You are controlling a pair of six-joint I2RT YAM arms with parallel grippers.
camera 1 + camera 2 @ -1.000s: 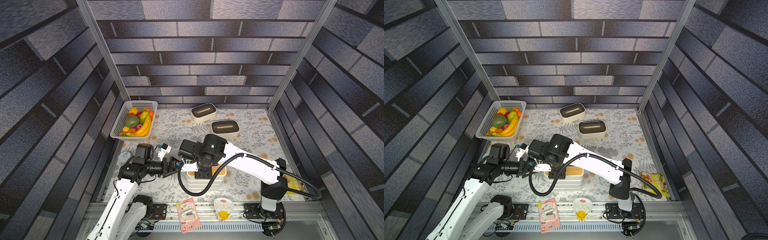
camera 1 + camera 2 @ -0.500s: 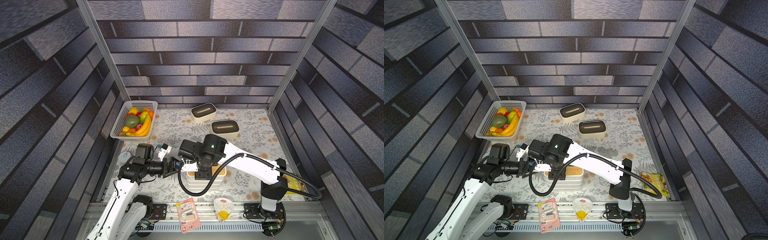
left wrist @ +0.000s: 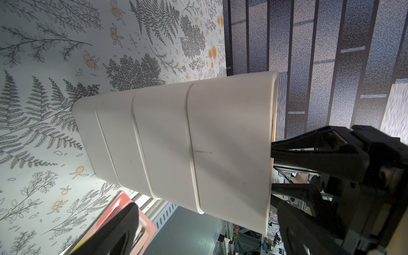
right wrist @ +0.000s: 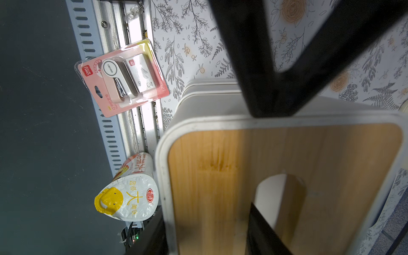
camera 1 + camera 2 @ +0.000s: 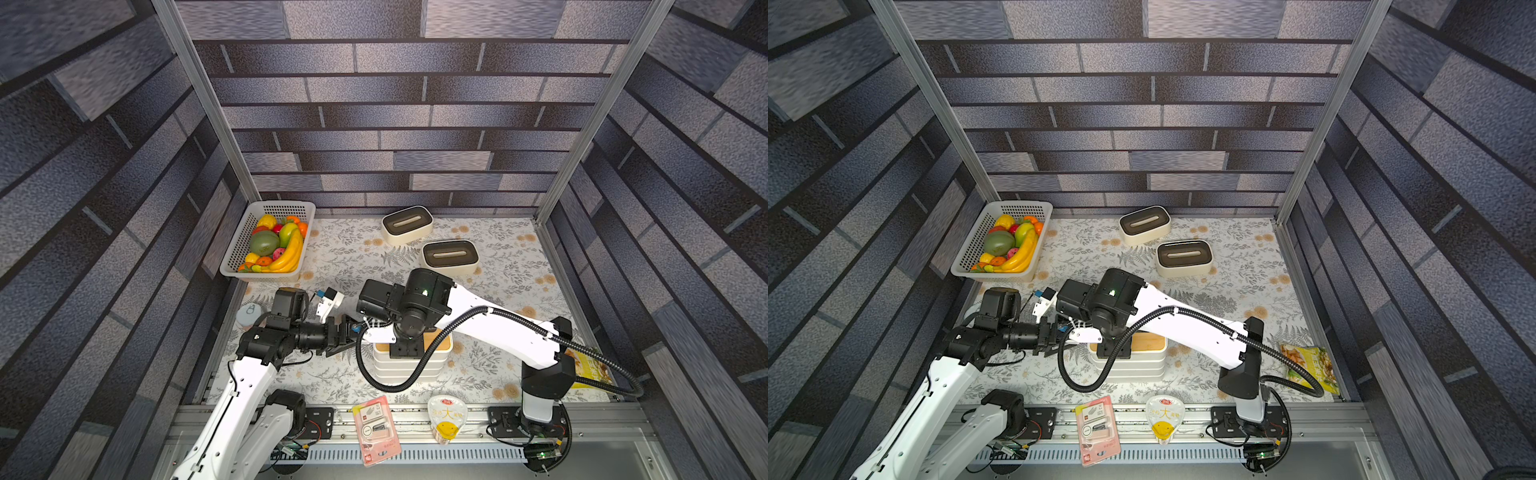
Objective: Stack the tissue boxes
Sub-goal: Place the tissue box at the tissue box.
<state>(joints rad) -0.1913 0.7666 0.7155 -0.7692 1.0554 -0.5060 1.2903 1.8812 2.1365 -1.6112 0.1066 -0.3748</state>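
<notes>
The top box's lower edge (image 5: 397, 360) (image 4: 212, 92) sits flush on the box beneath and the top box would remain stacked, so my right gripper opens next.
A stack of white tissue boxes (image 5: 415, 370) (image 5: 1129, 370) stands near the front middle, and its top box has a light wood lid (image 5: 442, 340) (image 4: 220, 176). My right gripper (image 5: 405, 349) (image 4: 205, 231) is on that top box, one finger down in the lid's slot and the other outside the box wall, shut on it. My left gripper (image 5: 353, 332) (image 3: 205, 231) hangs open just left of the stack (image 3: 176, 143), level with its upper part. Two dark-lidded tissue boxes (image 5: 407, 224) (image 5: 450, 256) lie apart at the back.
A white fruit basket (image 5: 232, 266) sits at the back left. On the front rail lie a pink blister pack (image 5: 376, 428) and a white-and-yellow cup with a lid (image 5: 446, 419). A yellow snack bag (image 5: 590, 370) lies by the right wall.
</notes>
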